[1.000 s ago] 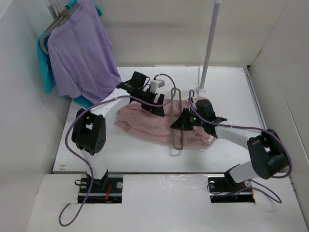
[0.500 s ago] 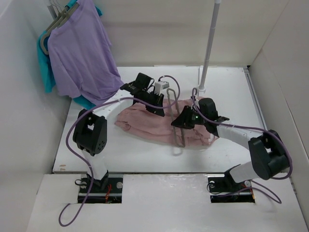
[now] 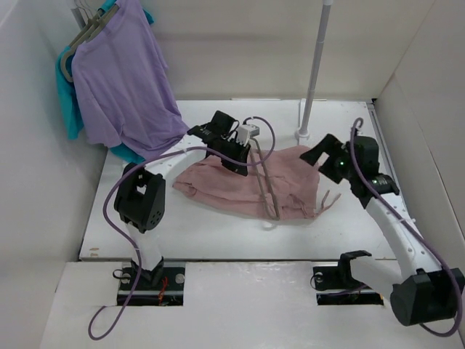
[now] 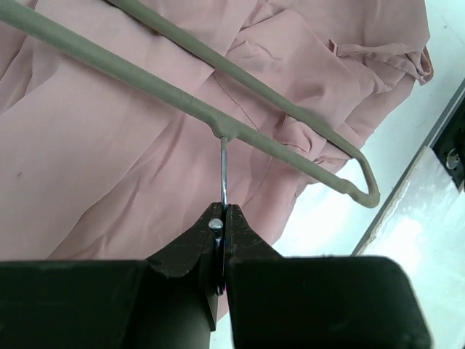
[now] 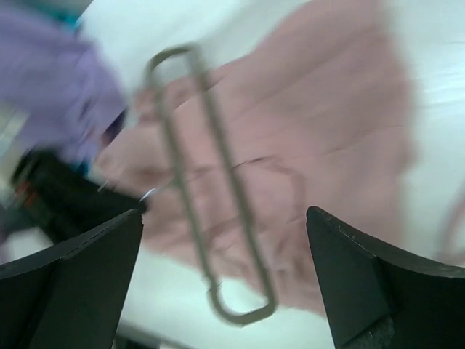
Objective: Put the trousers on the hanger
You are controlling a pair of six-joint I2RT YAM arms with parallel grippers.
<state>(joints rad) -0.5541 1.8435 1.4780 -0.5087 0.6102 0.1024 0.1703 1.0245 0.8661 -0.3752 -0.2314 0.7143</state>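
My right gripper grabs the trousers' loose edge near the drawstring (image 3: 314,193) next, to fold the drawstring end of the trousers (image 3: 232,187) over the hanger.
Pink trousers (image 3: 232,187) lie crumpled on the white table (image 3: 145,225). The thin grey hanger (image 3: 270,190) rests across them, its far end past the cloth's near edge. My left gripper (image 3: 240,161) is at the hanger's top and shut on its metal hook; the left wrist view shows the wire pinched between the jaws of that gripper (image 4: 222,207), with the hanger (image 4: 145,86) and trousers (image 4: 109,160) beyond. My right gripper (image 3: 320,156) hangs open above the trousers' right end. In the blurred right wrist view this gripper (image 5: 224,212) holds nothing, the hanger (image 5: 248,222) and trousers (image 5: 320,131) below it.
A purple shirt (image 3: 123,80) and a teal one (image 3: 67,102) hang on thicker hangers at the back left. A white pole (image 3: 314,65) stands at the back right. White walls close in both sides. The trousers' drawstring (image 3: 330,200) trails to the right.
My left gripper has shut on the hanger's hook. My right gripper has opened, lifted off the trousers and drawn back to the right.
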